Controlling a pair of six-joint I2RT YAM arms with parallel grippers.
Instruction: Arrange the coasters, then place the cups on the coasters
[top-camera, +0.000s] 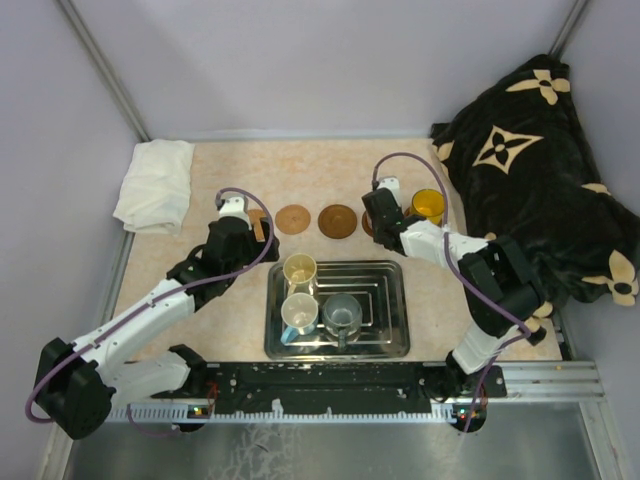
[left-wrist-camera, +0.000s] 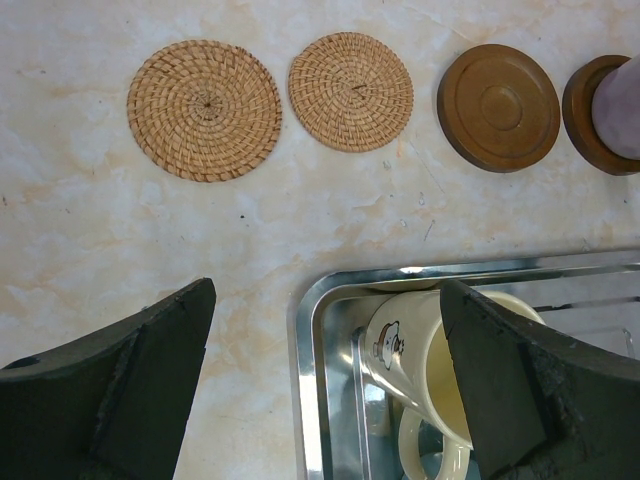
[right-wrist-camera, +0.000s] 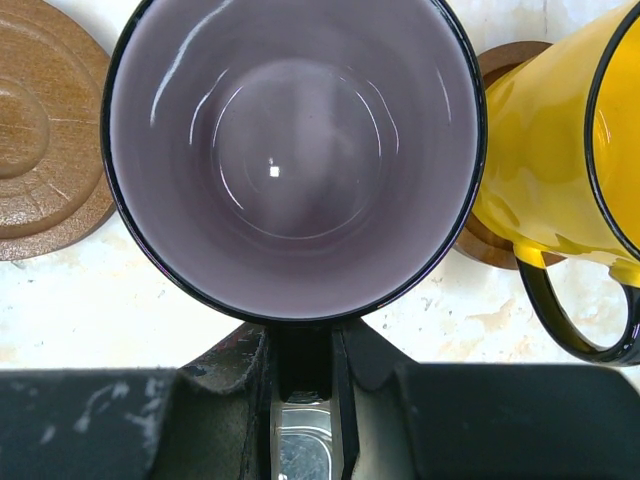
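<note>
The purple cup's base is upright over the fourth coaster (left-wrist-camera: 585, 110) and the cup would remain on the coaster, so it is now time for my right gripper to open.
Two woven coasters (left-wrist-camera: 204, 110) (left-wrist-camera: 350, 91) and a dark wooden coaster (left-wrist-camera: 498, 107) lie in a row, empty. My right gripper (right-wrist-camera: 305, 345) is shut on the handle of the purple cup (right-wrist-camera: 295, 150), which is over a fourth coaster (left-wrist-camera: 585, 110); I cannot tell whether it touches. The yellow cup (right-wrist-camera: 550, 140) stands on a fifth coaster (right-wrist-camera: 478, 250). The cream cup (left-wrist-camera: 420, 350), the white cup with blue inside (top-camera: 299, 313) and the grey cup (top-camera: 341, 315) sit in the metal tray (top-camera: 390, 345). My left gripper (left-wrist-camera: 328, 300) is open above the tray's far left corner, beside the cream cup.
A folded white cloth (top-camera: 155, 185) lies at the far left of the table. A black blanket with cream flower marks (top-camera: 530, 170) is heaped at the far right, close to the yellow cup (top-camera: 428, 205). The tray (left-wrist-camera: 310, 340) sits just before the coaster row.
</note>
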